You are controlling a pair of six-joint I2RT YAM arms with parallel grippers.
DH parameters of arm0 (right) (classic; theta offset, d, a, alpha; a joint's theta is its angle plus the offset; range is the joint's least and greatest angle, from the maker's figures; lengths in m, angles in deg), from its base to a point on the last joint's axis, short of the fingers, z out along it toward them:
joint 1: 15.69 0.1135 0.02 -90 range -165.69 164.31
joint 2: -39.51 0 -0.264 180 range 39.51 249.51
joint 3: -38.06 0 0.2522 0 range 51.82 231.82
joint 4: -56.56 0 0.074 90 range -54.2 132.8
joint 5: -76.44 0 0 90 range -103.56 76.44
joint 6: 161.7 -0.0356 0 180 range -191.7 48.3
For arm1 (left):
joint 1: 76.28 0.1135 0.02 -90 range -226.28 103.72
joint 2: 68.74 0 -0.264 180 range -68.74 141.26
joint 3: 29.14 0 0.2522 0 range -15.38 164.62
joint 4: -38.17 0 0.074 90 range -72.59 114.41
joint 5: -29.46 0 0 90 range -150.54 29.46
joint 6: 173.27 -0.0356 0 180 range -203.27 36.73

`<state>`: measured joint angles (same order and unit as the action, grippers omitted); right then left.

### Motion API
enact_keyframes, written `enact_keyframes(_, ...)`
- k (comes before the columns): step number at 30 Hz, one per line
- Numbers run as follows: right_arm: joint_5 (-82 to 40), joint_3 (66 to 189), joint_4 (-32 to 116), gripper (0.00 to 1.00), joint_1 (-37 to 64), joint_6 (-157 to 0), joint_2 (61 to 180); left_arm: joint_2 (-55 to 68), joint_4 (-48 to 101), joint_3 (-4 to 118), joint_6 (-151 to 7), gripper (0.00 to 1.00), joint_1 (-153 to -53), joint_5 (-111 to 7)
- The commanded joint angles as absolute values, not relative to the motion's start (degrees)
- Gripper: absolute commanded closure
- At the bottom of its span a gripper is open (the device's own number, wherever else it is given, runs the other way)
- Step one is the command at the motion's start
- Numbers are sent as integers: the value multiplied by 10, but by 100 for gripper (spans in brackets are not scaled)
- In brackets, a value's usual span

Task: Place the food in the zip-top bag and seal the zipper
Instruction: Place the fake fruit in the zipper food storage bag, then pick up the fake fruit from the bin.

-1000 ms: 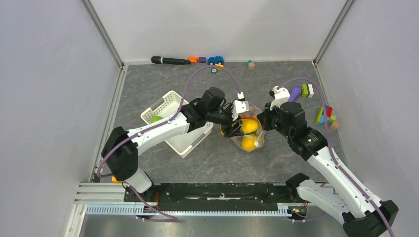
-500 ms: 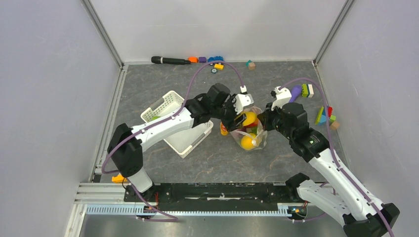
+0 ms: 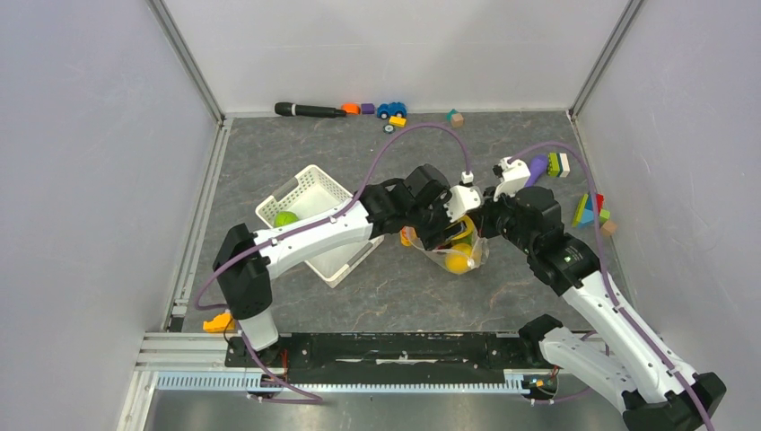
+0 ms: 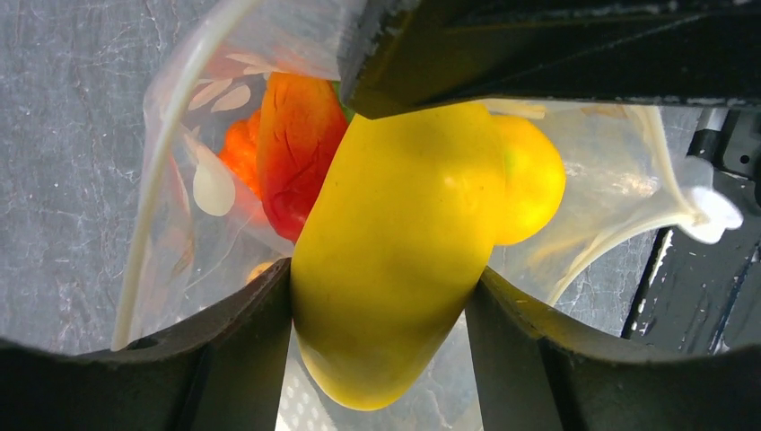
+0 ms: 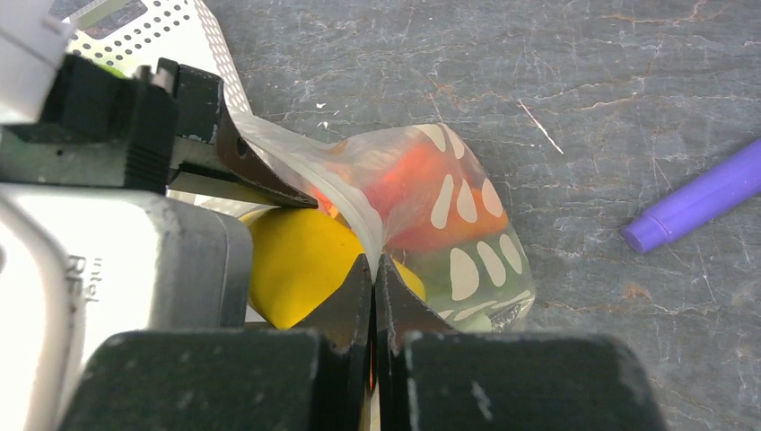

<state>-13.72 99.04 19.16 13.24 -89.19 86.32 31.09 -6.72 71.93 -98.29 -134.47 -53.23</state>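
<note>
The mango (image 4: 395,251) is in the opening of the open bag beside the orange and would end up inside the bag, so the robot's left gripper needs to open now.
The clear zip-top bag (image 3: 453,254) lies on the grey floor between both arms, its mouth held open. My left gripper (image 4: 381,296) is shut on the yellow mango (image 4: 395,251) and holds it in the bag's mouth (image 4: 170,162). An orange-red fruit (image 4: 292,144) and an orange (image 4: 529,180) lie inside. My right gripper (image 5: 374,278) is shut on the bag's rim (image 5: 359,224), with the mango (image 5: 296,260) to its left and the bag's printed wall (image 5: 458,224) to its right. A green fruit (image 3: 285,218) lies in the white basket.
The white lattice basket (image 3: 314,193) stands left of the bag. A purple-handled brush (image 5: 700,197) lies to the right. Coloured blocks (image 3: 592,211) sit by the right wall. A black microphone (image 3: 310,109), blocks and a toy car (image 3: 391,109) lie along the back wall.
My left gripper has moved right, further over the bag, and still holds the mango in the bag's open mouth. The bag has shifted slightly right; my right gripper kept its hold on the rim.
</note>
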Motion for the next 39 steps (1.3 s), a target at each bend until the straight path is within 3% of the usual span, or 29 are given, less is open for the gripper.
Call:
enact_keyframes(1,-156,996,234,100,134,-884,853,322,-63,754,-987,60,-1359,-566)
enact_keyframes(5,-157,996,234,100,134,-885,853,334,-63,764,-985,47,-1361,-578)
enact_keyframes(10,-152,996,234,100,134,-886,850,328,-63,761,-986,17,-1364,-579)
enact_keyframes(11,-151,995,234,100,134,-885,851,324,-61,758,-986,6,-1363,-576)
enact_keyframes(12,-151,995,234,100,134,-886,851,320,-58,754,-987,1,-1365,-573)
enact_keyframes(27,-139,996,226,100,134,-885,852,190,22,645,-934,0,-1365,-553)
enact_keyframes(35,-115,997,223,100,134,-886,855,26,49,542,-851,0,-1363,-653)
enact_keyframes(39,-115,996,222,100,134,-887,857,-28,35,521,-781,0,-1362,-766)
